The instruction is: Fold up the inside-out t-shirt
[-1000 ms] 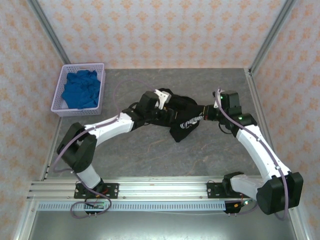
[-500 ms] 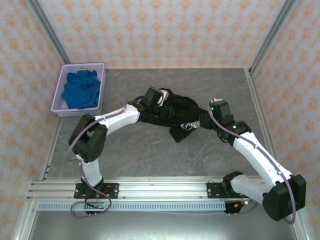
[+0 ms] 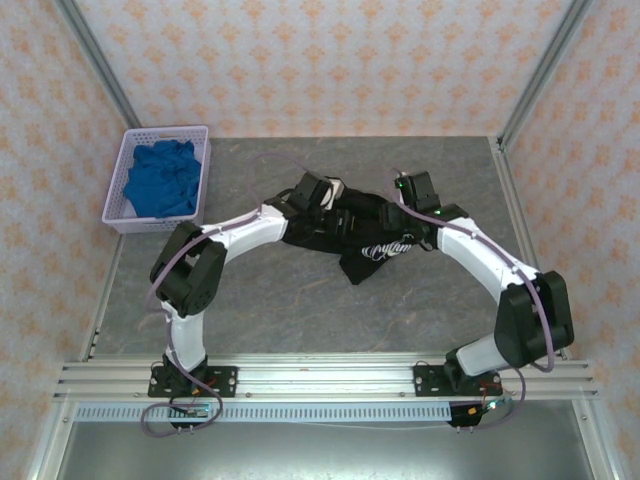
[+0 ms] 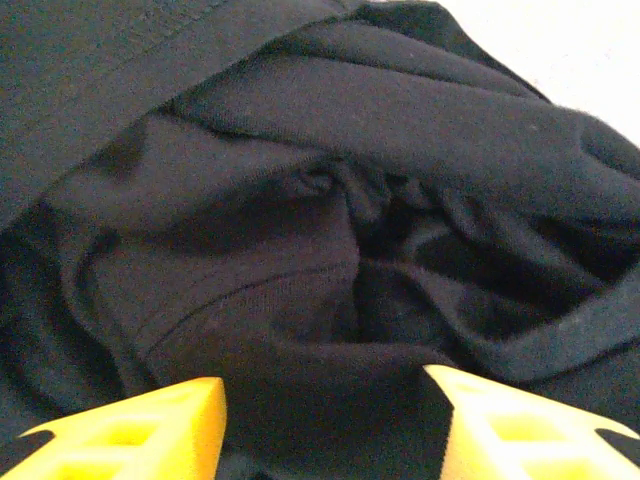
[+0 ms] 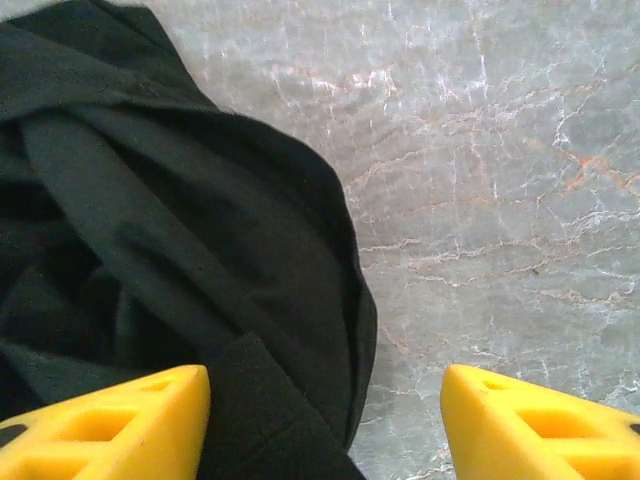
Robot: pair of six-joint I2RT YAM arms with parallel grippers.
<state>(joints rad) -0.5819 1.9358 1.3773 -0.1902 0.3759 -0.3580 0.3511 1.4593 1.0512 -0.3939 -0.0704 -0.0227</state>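
Next, my right gripper takes hold of the t-shirt's shoulder (image 5: 335,415) at the t-shirt's edge opposite my left gripper, to stretch the t-shirt open for folding.
The black t-shirt (image 3: 368,224) lies crumpled mid-table, its white printed graphic (image 3: 386,248) facing up. My left gripper (image 3: 337,204) is pushed into the shirt's left side. In the left wrist view its yellow fingers (image 4: 140,430) stand apart, and a raised fold of black fabric (image 4: 330,390) fills the gap of the left gripper (image 4: 325,405). My right gripper (image 3: 398,202) hovers at the shirt's back right edge. In the right wrist view the right gripper (image 5: 325,395) is open; the shirt's hem (image 5: 260,400) lies beside its left finger (image 5: 110,425), and bare table lies under the rest of the gap.
A lilac basket (image 3: 160,133) holding a bright blue cloth (image 3: 160,182) stands at the back left. The grey marbled table (image 3: 300,300) has free room in front of the shirt. Metal posts and patterned walls close in the sides and back.
The right gripper has let go of the shirt's right side, opened, and swung left and back. The left gripper has pushed farther into the shirt, and its jaws have narrowed.
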